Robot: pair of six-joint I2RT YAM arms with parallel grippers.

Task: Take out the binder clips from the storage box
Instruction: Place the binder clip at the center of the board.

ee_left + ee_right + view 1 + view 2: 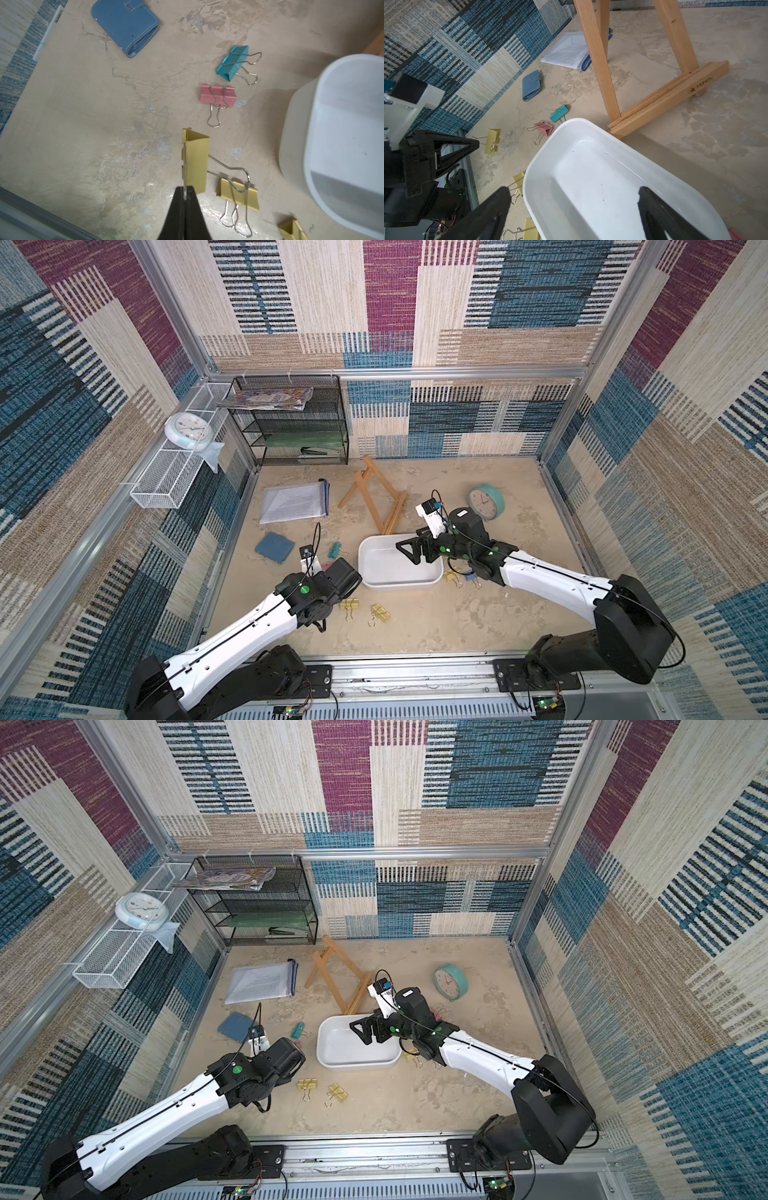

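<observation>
The yellow binder clip [196, 162] is high above the table now and would fall if let go. The clip stays held in my left gripper for now, which I should lower about 7 cm first, then open to let go.
The white storage box [390, 570] [353, 1050] sits mid-table, and its inside shows only bare white [591, 166]. My right gripper [409, 552] [571, 193] hangs open over the box's right end, with nothing between its fingers. My left gripper [185, 194] [475, 143], left of the box, is shut on the wire handle of a yellow binder clip [196, 162] [492, 141]. Loose clips lie around the box: pink [218, 96], teal [233, 62], two yellow [349, 605] [381, 612] in front, and yellow [452, 576] and blue [471, 576] at its right.
A wooden easel [374, 497] lies just behind the box. A blue wallet [274, 547] and a paper pouch [293, 504] lie at the left, and a teal clock [486, 502] stands behind my right arm. A black mesh shelf [291, 423] fills the back left corner.
</observation>
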